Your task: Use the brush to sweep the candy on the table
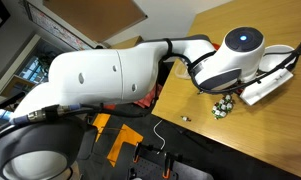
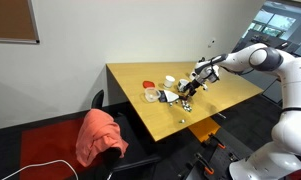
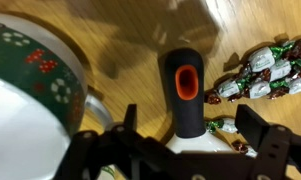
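The brush (image 3: 186, 92) should next be grabbed by its black handle, with one finger of my gripper on each side, so its white body stays free to sweep the candy.
In the wrist view the brush (image 3: 186, 92) lies on the wooden table (image 3: 120, 30). It has a black handle with an orange-rimmed hole and a white body close to the camera. My gripper (image 3: 190, 135) is open, with one finger on each side of the brush; wood shows between the left finger and the white body. The candy (image 3: 270, 72), small pieces in white and green wrappers, lies just right of the handle. One piece lies beside the white body. In both exterior views the gripper (image 1: 226, 92) (image 2: 197, 80) hangs low over the candy cluster (image 1: 222, 106) (image 2: 186, 99).
A white cup with green and red decoration (image 3: 35, 75) fills the left of the wrist view, close to the left finger. The long white object with a cable (image 1: 267, 87) is my wrist camera, above the table. A red item (image 2: 150, 83) and a clear cup (image 2: 150, 96) stand nearby. A stray piece (image 1: 185, 118) lies near the table edge.
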You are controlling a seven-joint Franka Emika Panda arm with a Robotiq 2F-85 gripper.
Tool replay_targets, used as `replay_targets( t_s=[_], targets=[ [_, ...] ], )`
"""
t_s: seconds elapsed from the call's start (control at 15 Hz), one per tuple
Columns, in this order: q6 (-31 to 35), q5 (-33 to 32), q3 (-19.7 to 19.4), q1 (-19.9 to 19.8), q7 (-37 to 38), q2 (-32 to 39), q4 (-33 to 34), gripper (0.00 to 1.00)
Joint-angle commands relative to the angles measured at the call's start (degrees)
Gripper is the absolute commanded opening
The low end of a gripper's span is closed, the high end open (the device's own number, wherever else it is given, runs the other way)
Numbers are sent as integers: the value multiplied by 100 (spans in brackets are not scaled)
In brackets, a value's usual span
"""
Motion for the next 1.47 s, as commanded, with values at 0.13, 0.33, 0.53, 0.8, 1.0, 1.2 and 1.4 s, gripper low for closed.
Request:
replay_targets(
  t_s=[0.13,0.33,0.53,0.8,1.0,1.2,1.4],
  targets=[
    [188,-134,183,-112,-103,294,259,100],
    [200,-143,248,-131,-131,388,290,100],
    [212,-201,286,-155,-128,457,325,74],
    [225,-253,292,-203,-119,491,362,50],
    [255,-274,304,-234,-125,481,344,22],
    [353,-285,358,-254,-184,359,197,16],
    [523,-256,483,-310,-354,39,-150,16]
  ],
)
